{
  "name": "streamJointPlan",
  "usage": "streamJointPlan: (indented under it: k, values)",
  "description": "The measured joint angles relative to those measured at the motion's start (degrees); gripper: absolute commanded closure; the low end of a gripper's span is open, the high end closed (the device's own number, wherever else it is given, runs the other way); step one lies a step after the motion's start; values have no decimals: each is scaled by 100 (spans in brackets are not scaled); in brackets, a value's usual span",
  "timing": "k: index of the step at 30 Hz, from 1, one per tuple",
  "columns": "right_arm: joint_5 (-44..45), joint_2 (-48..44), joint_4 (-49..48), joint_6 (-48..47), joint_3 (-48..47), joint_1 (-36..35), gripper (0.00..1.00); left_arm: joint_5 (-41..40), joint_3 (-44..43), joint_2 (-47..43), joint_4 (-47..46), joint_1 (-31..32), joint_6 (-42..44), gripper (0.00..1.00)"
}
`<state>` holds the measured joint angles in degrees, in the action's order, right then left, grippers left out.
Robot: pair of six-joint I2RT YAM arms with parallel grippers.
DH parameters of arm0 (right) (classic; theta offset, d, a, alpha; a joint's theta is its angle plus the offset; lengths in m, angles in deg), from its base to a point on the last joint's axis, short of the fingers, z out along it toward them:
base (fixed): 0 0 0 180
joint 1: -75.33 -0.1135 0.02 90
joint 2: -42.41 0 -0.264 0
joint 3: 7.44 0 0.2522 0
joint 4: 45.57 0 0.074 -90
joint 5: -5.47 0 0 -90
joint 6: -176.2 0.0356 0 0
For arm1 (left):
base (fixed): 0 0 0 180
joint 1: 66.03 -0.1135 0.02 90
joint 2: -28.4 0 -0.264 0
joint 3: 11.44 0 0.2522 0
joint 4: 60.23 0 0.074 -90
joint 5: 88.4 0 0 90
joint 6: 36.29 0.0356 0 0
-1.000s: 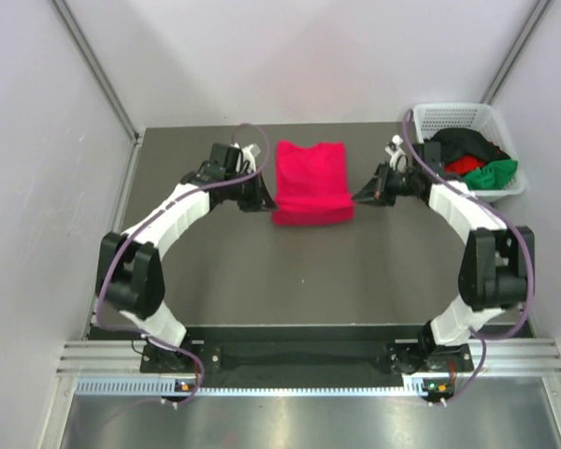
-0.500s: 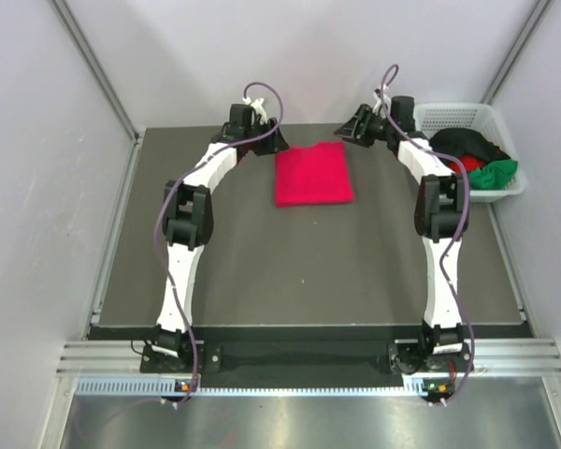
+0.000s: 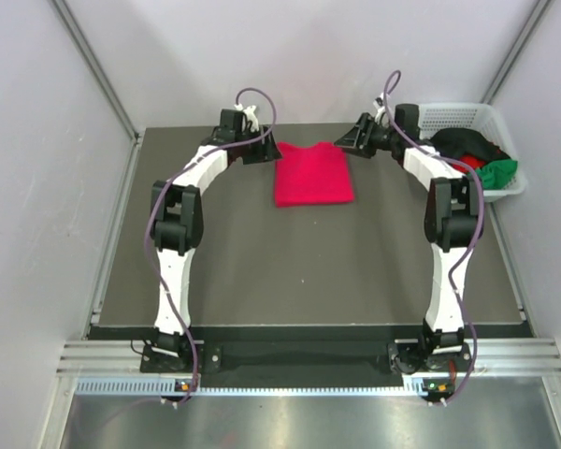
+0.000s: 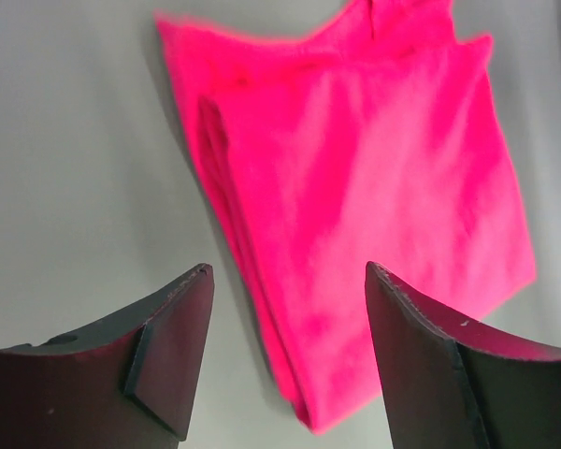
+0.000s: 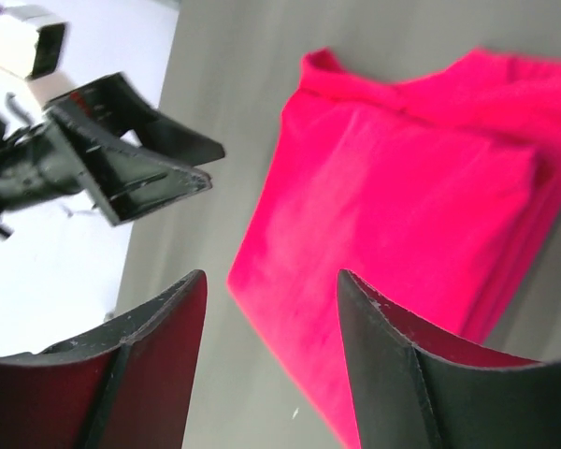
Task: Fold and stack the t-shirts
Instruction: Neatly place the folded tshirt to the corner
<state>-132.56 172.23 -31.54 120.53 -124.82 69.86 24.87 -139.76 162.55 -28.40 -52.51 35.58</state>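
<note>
Next, the left gripper pinches the folded crimson-pink t-shirt by its layered side edge, which keeps the layers together for stacking.
A crimson-pink t-shirt [image 3: 311, 174] lies folded into a flat rectangle at the far middle of the dark table. My left gripper [image 3: 262, 152] hovers open at its far left corner, holding nothing. The folded cloth [image 4: 355, 187] lies below the left gripper [image 4: 287, 271], its layered edge showing between the fingers. My right gripper [image 3: 348, 142] is open at the far right corner, also holding nothing. The pink shirt [image 5: 402, 206] fills the view past the right gripper [image 5: 271, 276]. More t-shirts, black [image 3: 463, 142], red [image 3: 466, 165] and green [image 3: 496, 172], sit bunched in the basket.
A white mesh basket [image 3: 458, 114] stands at the far right corner of the table. Both arms stretch far forward along the shirt's sides. The left gripper [image 5: 131, 159] shows in the right wrist view. Grey walls close in the back and sides.
Both grippers, shut at the shirt's near corners a second ago, swung to its far edge and opened, leaving the cloth folded over and lying flat. The arms have since shifted slightly.
</note>
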Motion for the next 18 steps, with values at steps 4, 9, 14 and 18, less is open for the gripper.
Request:
streamJointPlan:
  k: [4,9,14,18]
  values:
    - [-83,-369,66,-157,577,0,43,490,518,-114,-94,-116,-310,26]
    - [-98,-186,470,-348,835,-4,43,990,708,219,-205,-216,-603,25]
    - [-70,118,671,-503,815,-4,43,1475,586,459,-599,-243,-907,28]
    - [-46,260,730,-564,782,-13,43,1895,433,730,-1012,-201,-1134,39]
